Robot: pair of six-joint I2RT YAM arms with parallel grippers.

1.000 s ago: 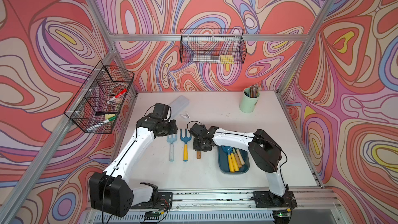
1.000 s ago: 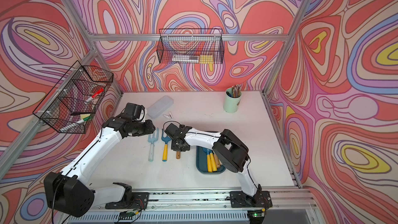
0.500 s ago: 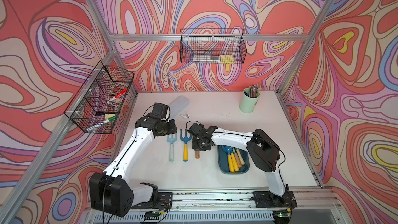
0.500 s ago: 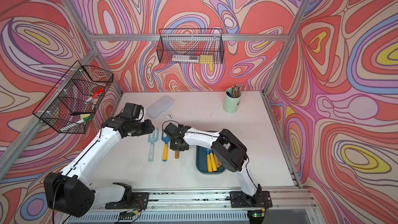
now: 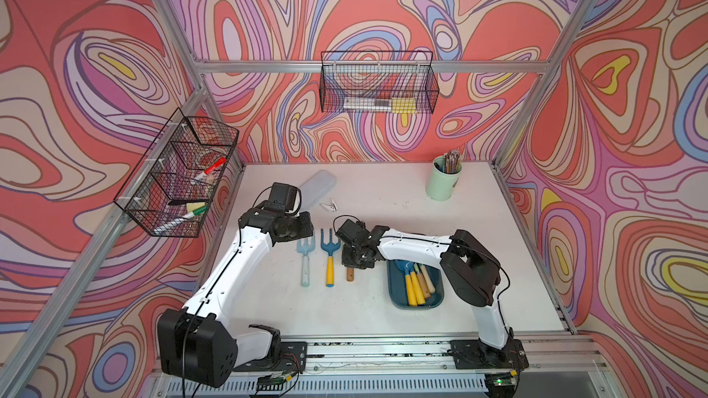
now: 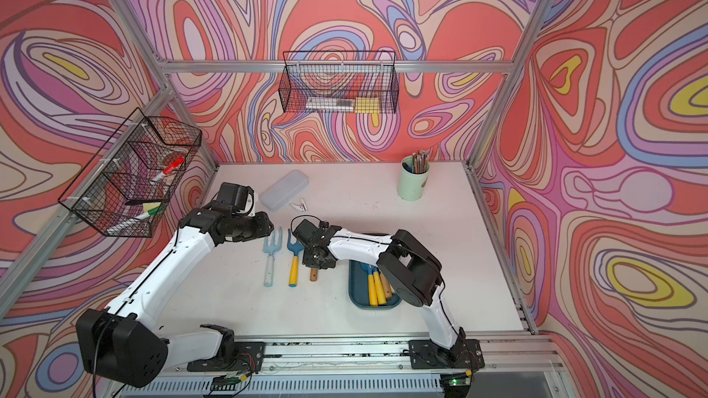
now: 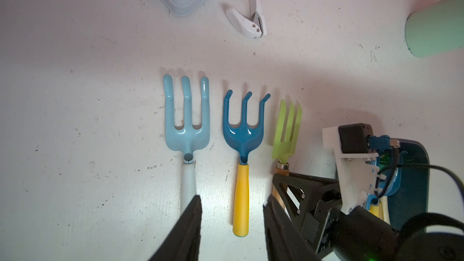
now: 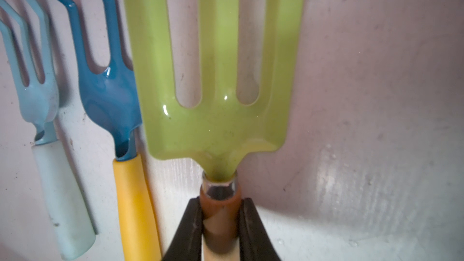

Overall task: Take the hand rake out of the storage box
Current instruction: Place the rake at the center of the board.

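Observation:
My right gripper lets go of the green-headed hand rake (image 8: 218,126) now, since it is low over flat, empty table beside the dark blue rake and would land there.
My right gripper (image 8: 220,212) is shut on the brown wooden handle of the green-headed hand rake (image 8: 218,126), just behind the metal collar. The rake is low over the white table, left of the storage box (image 5: 433,302), a dark teal tub. I cannot tell whether it touches the table. In both top views the right gripper (image 5: 356,256) (image 6: 318,258) covers the rake, and only the handle end (image 5: 349,273) shows. My left gripper (image 7: 232,202) is open above the table, with nothing held. It hovers at the far ends of the tools (image 5: 302,223).
A dark blue rake with a yellow handle (image 5: 329,258) and a light blue fork (image 5: 305,258) lie side by side left of the green one. Several tools (image 5: 413,285) lie in the tub. Farther back are a pale case (image 5: 318,187), a white clip (image 5: 329,206) and a mint cup (image 5: 440,185).
My right arm has shifted very slightly to the left with the rake in its grip. The left arm has also shifted very slightly to the left.

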